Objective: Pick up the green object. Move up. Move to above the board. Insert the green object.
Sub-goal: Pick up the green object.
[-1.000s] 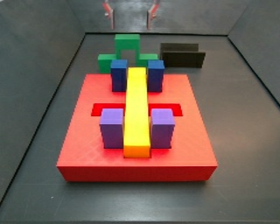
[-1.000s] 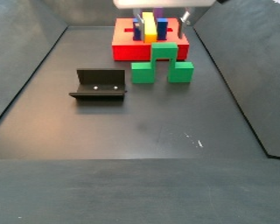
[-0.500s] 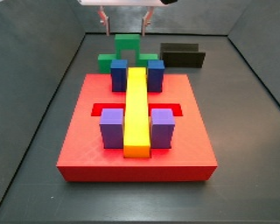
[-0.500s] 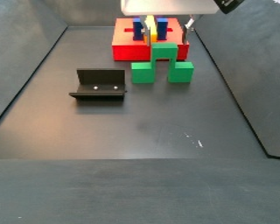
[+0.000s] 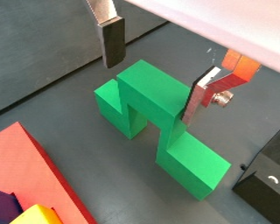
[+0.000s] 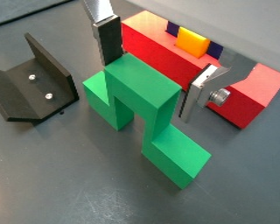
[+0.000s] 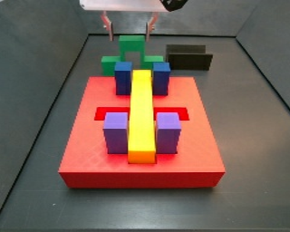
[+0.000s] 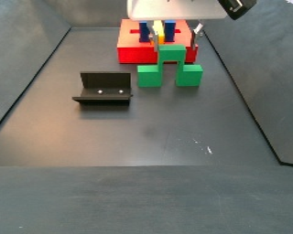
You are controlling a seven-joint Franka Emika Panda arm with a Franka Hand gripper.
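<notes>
The gripper grabs the object by its raised centre [image 7: 131, 43] next, so the green object's lower cubes stay free to enter the red board.
The green object [image 7: 131, 50] stands on the dark floor behind the board [image 7: 111, 145], its raised centre an arch between two lower blocks; it also shows in the other side view [image 8: 168, 69]. In both wrist views it fills the middle [image 5: 149, 92] [image 6: 136, 92]. My gripper [image 7: 131, 27] hangs just above it, open, one finger on each side of the raised centre arch [image 5: 152, 85] [image 6: 150, 80]. The fingers do not touch it. The red board [image 8: 127, 41] carries a long yellow bar [image 7: 141, 113] and blue and purple blocks.
A black fixture [image 7: 190, 57] stands on the floor beside the green object, apart from it, and shows in the other views too [image 8: 103, 89] [image 6: 31, 83]. Grey walls enclose the floor on the sides and back.
My gripper has come down from the top of the view towards the green object. The green object and the board have not moved.
</notes>
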